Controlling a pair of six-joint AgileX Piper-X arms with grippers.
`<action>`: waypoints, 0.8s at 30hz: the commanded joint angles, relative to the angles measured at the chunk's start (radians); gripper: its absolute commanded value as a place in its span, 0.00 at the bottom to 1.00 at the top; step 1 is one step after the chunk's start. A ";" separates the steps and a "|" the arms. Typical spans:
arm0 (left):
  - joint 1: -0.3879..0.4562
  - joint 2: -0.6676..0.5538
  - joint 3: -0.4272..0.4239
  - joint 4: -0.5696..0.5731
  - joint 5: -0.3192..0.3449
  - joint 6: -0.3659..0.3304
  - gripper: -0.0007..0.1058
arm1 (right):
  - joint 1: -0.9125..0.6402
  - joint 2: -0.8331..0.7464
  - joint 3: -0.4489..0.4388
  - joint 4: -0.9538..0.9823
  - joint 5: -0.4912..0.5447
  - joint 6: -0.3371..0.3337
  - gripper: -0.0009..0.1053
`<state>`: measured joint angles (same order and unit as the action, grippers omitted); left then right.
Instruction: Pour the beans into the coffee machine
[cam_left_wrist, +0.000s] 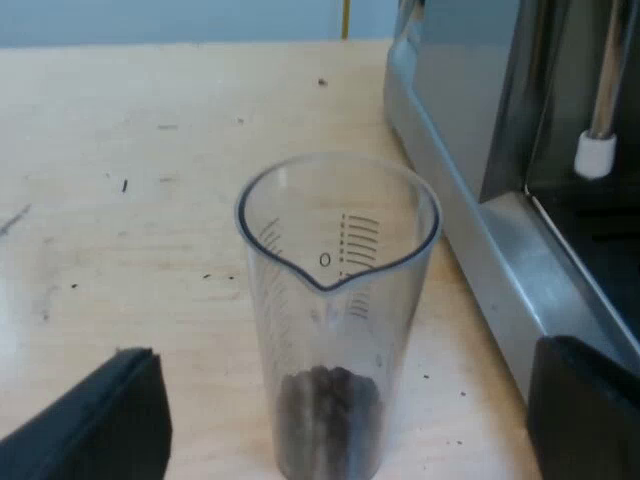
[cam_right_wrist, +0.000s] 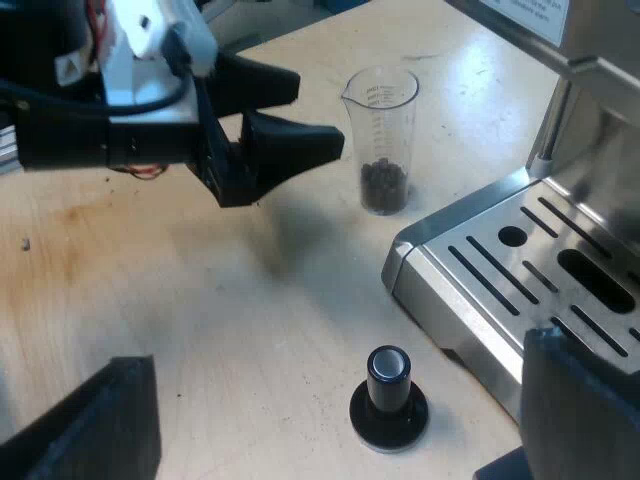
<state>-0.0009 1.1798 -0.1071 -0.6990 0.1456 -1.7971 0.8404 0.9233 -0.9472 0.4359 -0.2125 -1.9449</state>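
My left gripper needs to grab the measuring glass by its tapered side (cam_left_wrist: 335, 340) next. The measuring glass's spout (cam_left_wrist: 325, 284) then stays free to pour into the coffee machine.
A clear measuring glass (cam_left_wrist: 335, 310) with printed scale marks stands upright on the wooden table, coffee beans (cam_left_wrist: 330, 405) lying in its bottom. My left gripper (cam_left_wrist: 350, 420) is open, one finger on each side of the glass and apart from it. The same glass (cam_right_wrist: 381, 135) stands close to the espresso machine's drip tray (cam_right_wrist: 520, 275), with the left gripper (cam_right_wrist: 305, 118) a short way from it. My right gripper (cam_right_wrist: 340, 430) is open, hanging above the table with nothing between its fingers.
A tamper with a black knob (cam_right_wrist: 389, 398) stands on the table close to the drip tray's corner. The machine's steel base (cam_left_wrist: 480, 260) runs alongside the glass, and a steam wand with a white tip (cam_left_wrist: 596, 150) hangs over the tray.
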 joint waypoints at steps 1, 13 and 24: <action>-0.001 0.062 0.000 -0.106 -0.001 -0.001 0.79 | 0.002 -0.004 -0.005 -0.014 0.000 -0.004 0.74; -0.001 0.346 -0.028 -0.372 0.001 -0.001 0.79 | 0.002 -0.004 -0.005 -0.014 0.000 -0.004 0.74; -0.001 0.437 -0.108 -0.414 0.001 -0.001 0.79 | 0.002 -0.004 -0.005 -0.014 0.000 -0.004 0.74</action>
<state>-0.0009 1.6115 -0.2008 -1.0879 0.1456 -1.7971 0.8404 0.9233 -0.9472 0.4359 -0.2125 -1.9449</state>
